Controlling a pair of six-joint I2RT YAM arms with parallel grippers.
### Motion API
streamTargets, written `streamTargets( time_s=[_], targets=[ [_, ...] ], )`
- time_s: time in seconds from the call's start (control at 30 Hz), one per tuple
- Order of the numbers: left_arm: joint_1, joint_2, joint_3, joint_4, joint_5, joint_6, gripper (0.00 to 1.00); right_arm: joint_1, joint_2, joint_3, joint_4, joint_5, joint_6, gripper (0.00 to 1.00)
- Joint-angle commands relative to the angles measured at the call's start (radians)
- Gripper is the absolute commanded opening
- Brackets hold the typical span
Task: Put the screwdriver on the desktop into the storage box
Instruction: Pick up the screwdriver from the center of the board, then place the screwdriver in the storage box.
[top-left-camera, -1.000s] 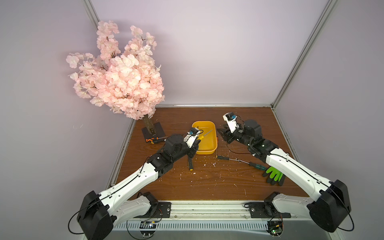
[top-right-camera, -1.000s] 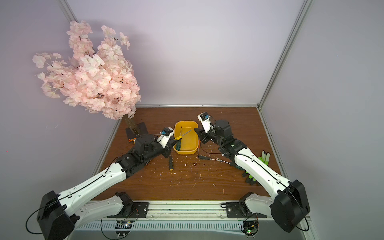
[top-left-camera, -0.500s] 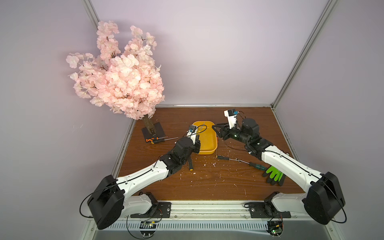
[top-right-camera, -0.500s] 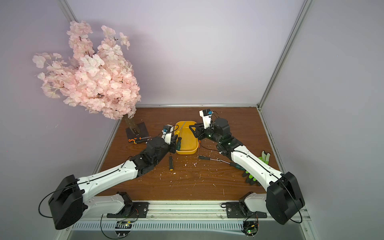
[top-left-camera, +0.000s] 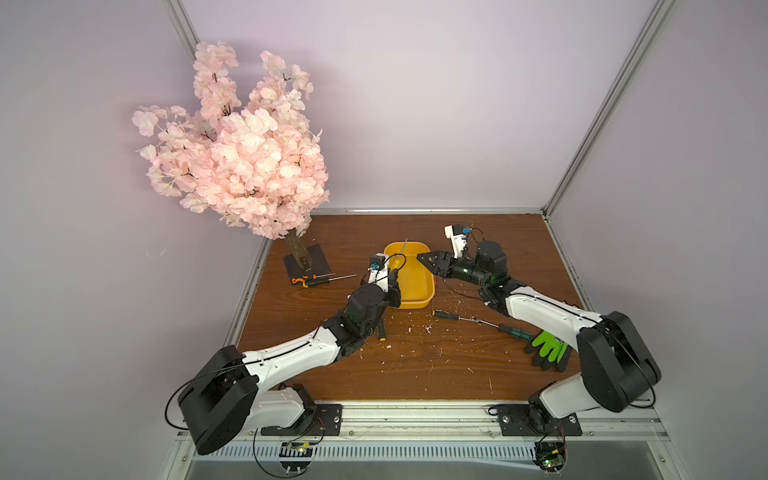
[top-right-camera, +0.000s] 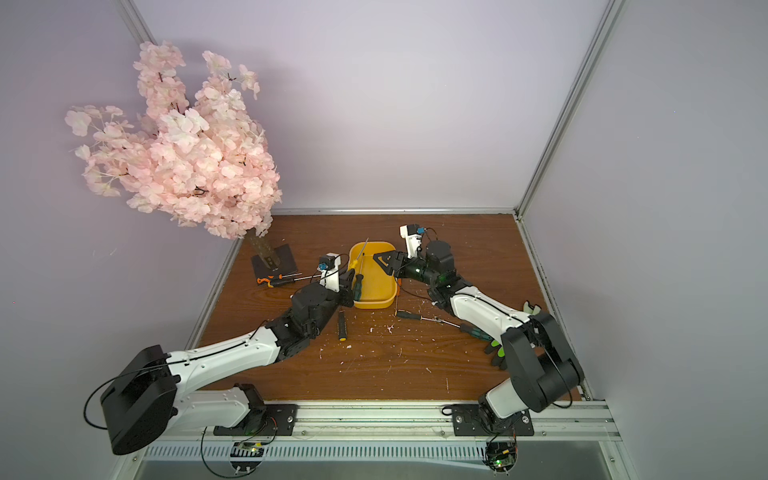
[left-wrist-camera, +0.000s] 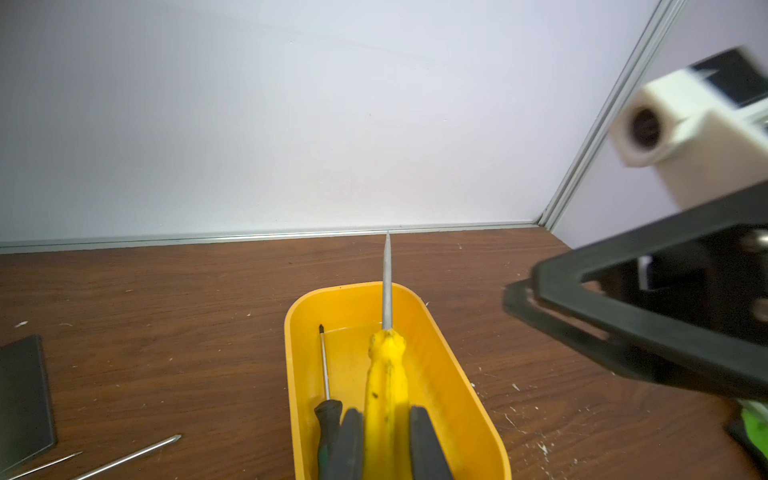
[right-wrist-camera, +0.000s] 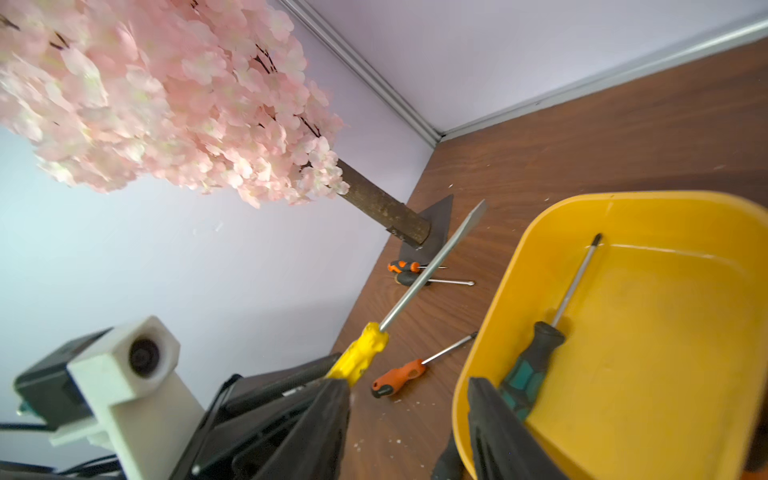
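Observation:
The screwdriver's yellow handle should stay free to go first into the storage box (left-wrist-camera: 457, 365). My right gripper should grab the screwdriver by its steel stem next.
My left gripper (left-wrist-camera: 384, 415) is shut on the yellow handle of a screwdriver (left-wrist-camera: 386, 374). It holds it just above the yellow storage box (left-wrist-camera: 457, 365), with the steel shaft pointing at the back wall. In both top views that screwdriver (top-left-camera: 397, 262) (top-right-camera: 354, 262) hangs over the box's left half. A green-and-black screwdriver (right-wrist-camera: 536, 361) lies inside the box (right-wrist-camera: 665, 374). My right gripper (right-wrist-camera: 405, 390) is open and empty, and in a top view it (top-left-camera: 428, 262) hovers at the box's far right rim (top-left-camera: 419, 299).
More screwdrivers lie on the desktop (top-left-camera: 415, 365): two by the tree base (top-left-camera: 307, 280), an orange one (right-wrist-camera: 399, 376) beside the box, a black-handled one (top-left-camera: 381, 332) under my left arm, others (top-left-camera: 451, 316) right of the box. A green glove (top-left-camera: 548, 347) lies at right. A pink blossom tree (top-left-camera: 241, 158) stands back left.
My left gripper has kept the yellow screwdriver at the box's left side and turned its shaft toward the back wall. The right gripper has shifted over the box's rim and its jaws have widened a little.

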Motion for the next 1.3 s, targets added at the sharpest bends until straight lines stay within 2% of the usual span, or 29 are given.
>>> streamTargets(
  time_s=[0.0, 0.17, 0.4, 0.53, 0.6, 0.67, 0.73, 0.83, 0.97, 1.1, 1.27],
  targets=[
    [-0.033, -0.031, -0.030, 0.145, 0.029, 0.007, 0.00, 0.000, 0.063, 0.044, 0.333, -0.150, 0.238, 0.53],
    [-0.052, -0.042, -0.052, 0.205, 0.040, 0.011, 0.00, 0.005, 0.159, 0.074, 0.551, -0.198, 0.400, 0.52],
    [-0.064, -0.031, -0.050, 0.243, 0.072, 0.011, 0.00, 0.010, 0.212, 0.114, 0.612, -0.210, 0.469, 0.47],
    [-0.065, -0.018, -0.050, 0.244, 0.063, 0.012, 0.01, 0.010, 0.247, 0.136, 0.647, -0.216, 0.510, 0.25],
    [-0.064, -0.019, -0.054, 0.234, 0.049, 0.005, 0.09, 0.010, 0.263, 0.158, 0.618, -0.219, 0.498, 0.15],
    [-0.064, -0.033, -0.063, 0.213, 0.038, -0.004, 0.26, 0.007, 0.278, 0.193, 0.541, -0.219, 0.455, 0.08],
    [-0.064, -0.056, -0.076, 0.179, 0.018, -0.019, 0.43, 0.003, 0.288, 0.235, 0.448, -0.210, 0.391, 0.06],
    [-0.064, -0.120, -0.108, 0.104, -0.017, -0.036, 0.52, -0.010, 0.313, 0.315, 0.254, -0.189, 0.271, 0.04],
    [-0.064, -0.249, -0.170, -0.003, -0.070, -0.075, 0.57, -0.030, 0.368, 0.415, 0.016, -0.148, 0.132, 0.01],
    [-0.065, -0.382, -0.213, -0.108, -0.117, -0.099, 0.57, -0.035, 0.435, 0.544, -0.264, -0.089, -0.045, 0.01],
    [-0.064, -0.507, -0.231, -0.215, -0.160, -0.118, 0.57, -0.033, 0.530, 0.645, -0.428, -0.053, -0.120, 0.02]
  ],
)
